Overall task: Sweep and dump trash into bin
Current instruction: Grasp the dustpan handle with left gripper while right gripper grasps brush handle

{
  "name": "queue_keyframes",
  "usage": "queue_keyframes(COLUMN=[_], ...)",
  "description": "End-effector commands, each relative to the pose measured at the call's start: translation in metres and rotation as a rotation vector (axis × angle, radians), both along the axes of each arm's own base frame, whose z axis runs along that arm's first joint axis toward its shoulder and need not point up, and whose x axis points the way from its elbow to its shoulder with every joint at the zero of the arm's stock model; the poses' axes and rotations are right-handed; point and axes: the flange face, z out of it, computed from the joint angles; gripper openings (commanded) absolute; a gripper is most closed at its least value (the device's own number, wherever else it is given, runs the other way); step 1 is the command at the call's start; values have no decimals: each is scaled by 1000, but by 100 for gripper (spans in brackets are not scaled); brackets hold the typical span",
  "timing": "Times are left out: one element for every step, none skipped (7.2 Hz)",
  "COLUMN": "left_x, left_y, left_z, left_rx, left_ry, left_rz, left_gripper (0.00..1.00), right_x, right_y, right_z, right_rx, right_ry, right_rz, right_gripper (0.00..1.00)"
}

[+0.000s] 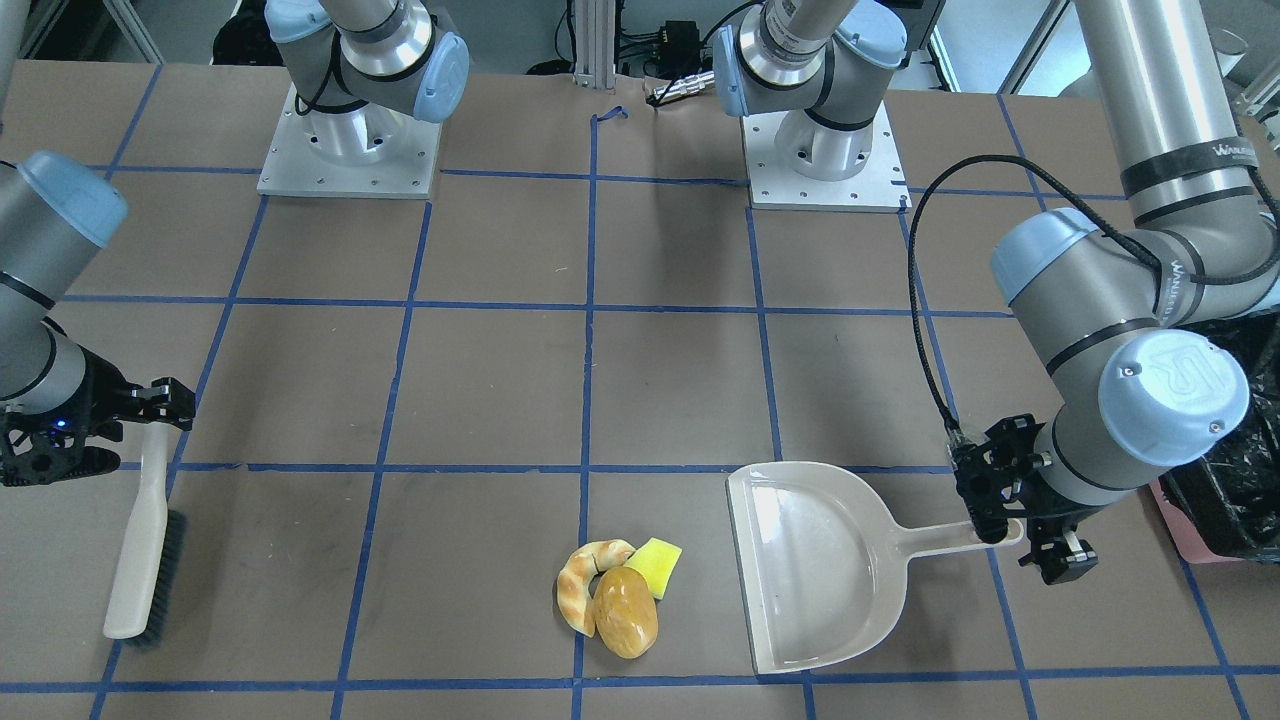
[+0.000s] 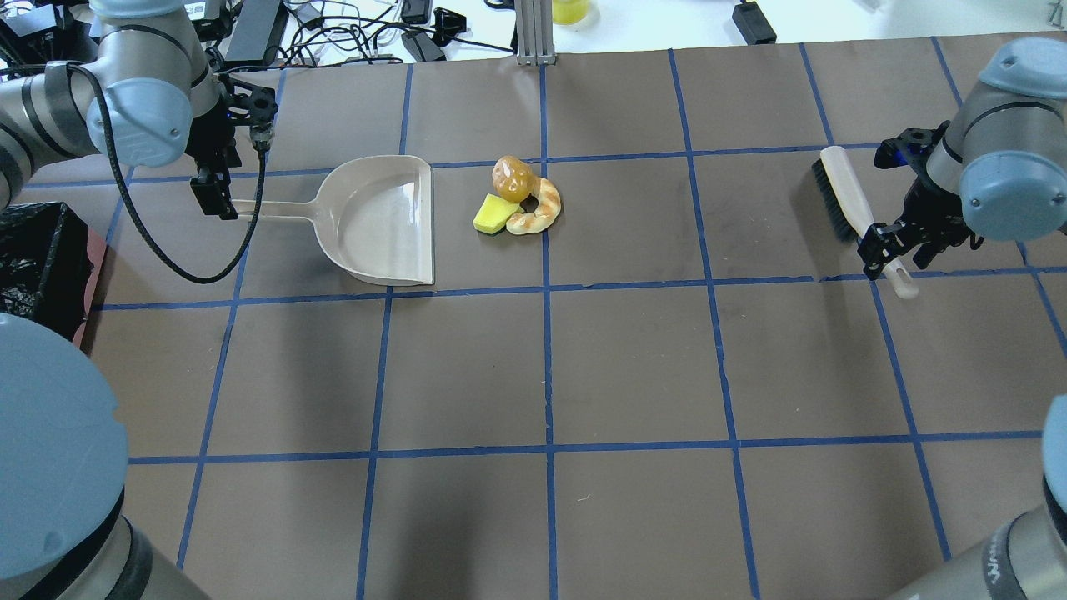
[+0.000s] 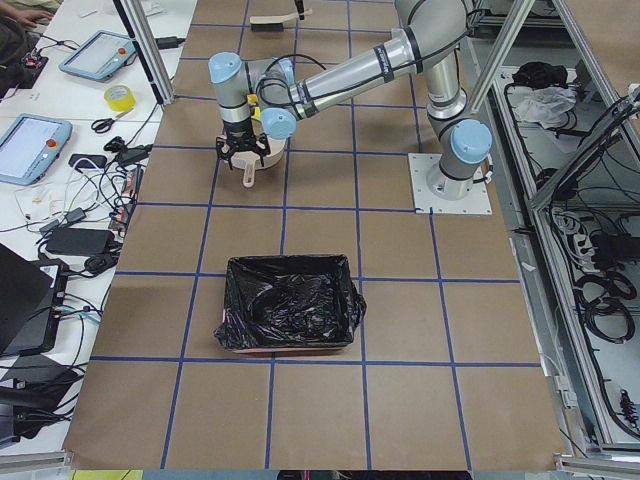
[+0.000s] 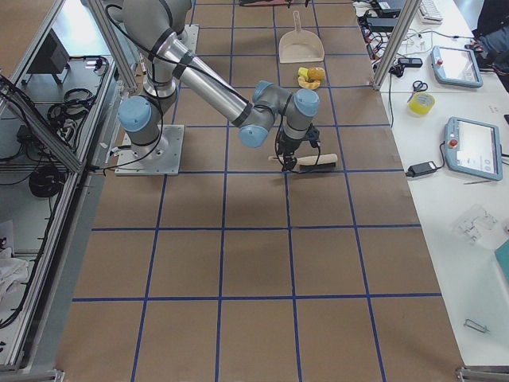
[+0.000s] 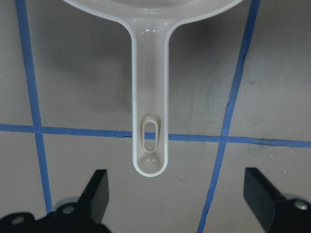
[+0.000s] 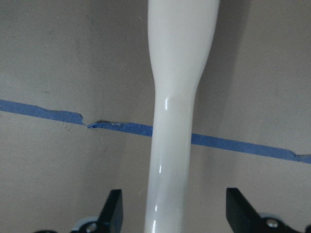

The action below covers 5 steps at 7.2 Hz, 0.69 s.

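The brush needs to be grabbed next by its white handle (image 1: pixel 155 450) with my right gripper, so that it can sweep the trash heap into the dustpan (image 1: pixel 815 565).
The trash lies in one heap: a tan croissant (image 1: pixel 578 592), a golden-brown lump (image 1: pixel 626 613) and a yellow-green wedge (image 1: pixel 656 565). The heap also shows in the overhead view (image 2: pixel 521 200). The beige dustpan (image 1: pixel 815 565) lies flat beside it, its mouth toward the heap. My left gripper (image 1: pixel 1020 545) is open, its fingers on either side of the end of the dustpan handle (image 5: pixel 149 97), not touching it. My right gripper (image 2: pixel 888 246) is open, straddling the white handle (image 6: pixel 175 121) of the brush (image 1: pixel 140 550). The bin (image 3: pixel 290 305), lined with black plastic, stands beyond my left arm.
The brush lies on the table with its bristles sideways, far from the heap. The bin shows at the picture's left edge in the overhead view (image 2: pixel 33 258). Blue tape lines grid the brown table top. Both arm bases (image 1: pixel 350 150) stand at the back.
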Motion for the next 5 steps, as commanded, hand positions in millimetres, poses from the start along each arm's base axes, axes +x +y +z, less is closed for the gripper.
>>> queue_keyframes(left_x=[-3,-3,-3,-3,-4], left_y=[-3,-3,-5,-5,-7], left_z=[-9,-19,-21,-25,-36], left_rx=[-7,10,11,17,31], left_ry=[52,48,53,57,74], left_rz=[6,2,-4,-4,-4], left_gripper=[100,100,100,100,92], right_x=[0,0,1,1,2], right_y=[0,0,0,0,0], right_z=[-2,-2,-2,-1,1], right_rx=[2,2,2,2,4], right_ry=[-4,-3,-7,-7,-6], right_rz=[-5,-9,-14,-17,-17], right_gripper=[42,32,25,17,13])
